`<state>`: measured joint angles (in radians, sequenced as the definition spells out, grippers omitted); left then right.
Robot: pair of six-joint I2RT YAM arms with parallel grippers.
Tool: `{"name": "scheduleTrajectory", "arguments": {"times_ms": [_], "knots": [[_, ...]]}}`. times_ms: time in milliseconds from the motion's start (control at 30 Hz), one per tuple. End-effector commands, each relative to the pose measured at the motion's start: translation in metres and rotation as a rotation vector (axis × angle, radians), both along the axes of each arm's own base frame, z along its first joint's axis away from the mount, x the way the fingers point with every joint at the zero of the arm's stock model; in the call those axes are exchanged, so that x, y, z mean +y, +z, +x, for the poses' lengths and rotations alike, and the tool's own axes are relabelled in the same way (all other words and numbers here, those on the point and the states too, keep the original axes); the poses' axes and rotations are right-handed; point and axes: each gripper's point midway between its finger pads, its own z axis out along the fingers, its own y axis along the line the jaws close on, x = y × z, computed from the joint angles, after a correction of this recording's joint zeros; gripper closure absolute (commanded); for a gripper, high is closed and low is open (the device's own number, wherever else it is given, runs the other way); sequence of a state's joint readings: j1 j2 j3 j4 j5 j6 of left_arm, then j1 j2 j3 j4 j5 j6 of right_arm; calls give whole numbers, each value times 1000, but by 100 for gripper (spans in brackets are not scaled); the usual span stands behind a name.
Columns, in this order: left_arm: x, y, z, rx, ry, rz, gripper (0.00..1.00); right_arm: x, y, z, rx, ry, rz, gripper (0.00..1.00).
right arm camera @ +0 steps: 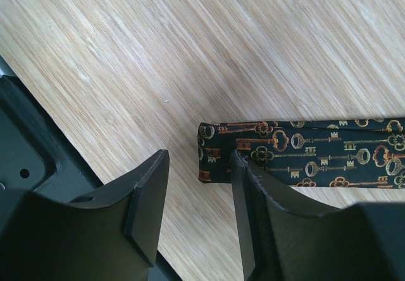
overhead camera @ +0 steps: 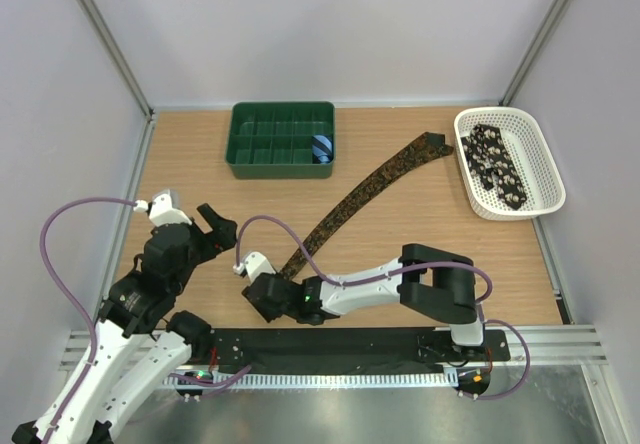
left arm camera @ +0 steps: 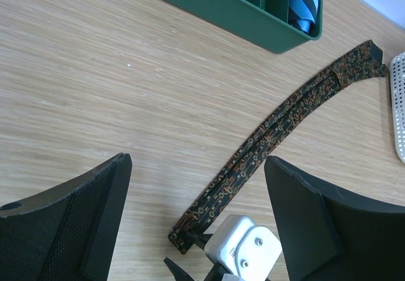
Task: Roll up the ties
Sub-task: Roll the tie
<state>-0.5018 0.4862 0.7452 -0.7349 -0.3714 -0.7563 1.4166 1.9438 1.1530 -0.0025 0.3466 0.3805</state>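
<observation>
The robot's right gripper should next grab the dark brown tie's near blunt end (overhead camera: 288, 271) (right arm camera: 214, 157), so the left gripper can join in and the rolling can start.
A dark brown tie (overhead camera: 365, 196) with tan-orange key print lies in a long curve across the table, from near the white basket down to the front middle. It also shows in the left wrist view (left arm camera: 285, 113) and the right wrist view (right arm camera: 316, 151). My right gripper (overhead camera: 278, 276) is open and low at the tie's near blunt end. That end (right arm camera: 215, 151) lies just ahead of the gap, and the right finger (right arm camera: 259, 205) overlaps the fabric. My left gripper (overhead camera: 222, 226) is open and empty, to the left of the tie. A black tie with pale spots (overhead camera: 495, 164) lies in the basket.
A green divided tray (overhead camera: 260, 159) stands at the back middle with a small blue striped roll (overhead camera: 322, 148) in its right compartment. A white mesh basket (overhead camera: 545, 169) is at the back right. The black base rail (overhead camera: 350, 344) runs along the near edge.
</observation>
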Motion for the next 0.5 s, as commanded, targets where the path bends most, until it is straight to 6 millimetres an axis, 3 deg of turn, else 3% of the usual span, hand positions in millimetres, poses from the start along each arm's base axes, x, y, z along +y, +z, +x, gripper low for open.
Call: {"name": "scheduleTrajectory", "arguments": {"times_ms": [0,200,467], "knots": [[2,3,0,-12,1,14,10,1,21,6,-34,-19,17,49],[1,2,1,-9,-8,20,10,-3,35,10,-99,-23,-67,46],[2,4,1,-21,-7,19,10,-5,33,14,-133,-22,-125,46]]}}
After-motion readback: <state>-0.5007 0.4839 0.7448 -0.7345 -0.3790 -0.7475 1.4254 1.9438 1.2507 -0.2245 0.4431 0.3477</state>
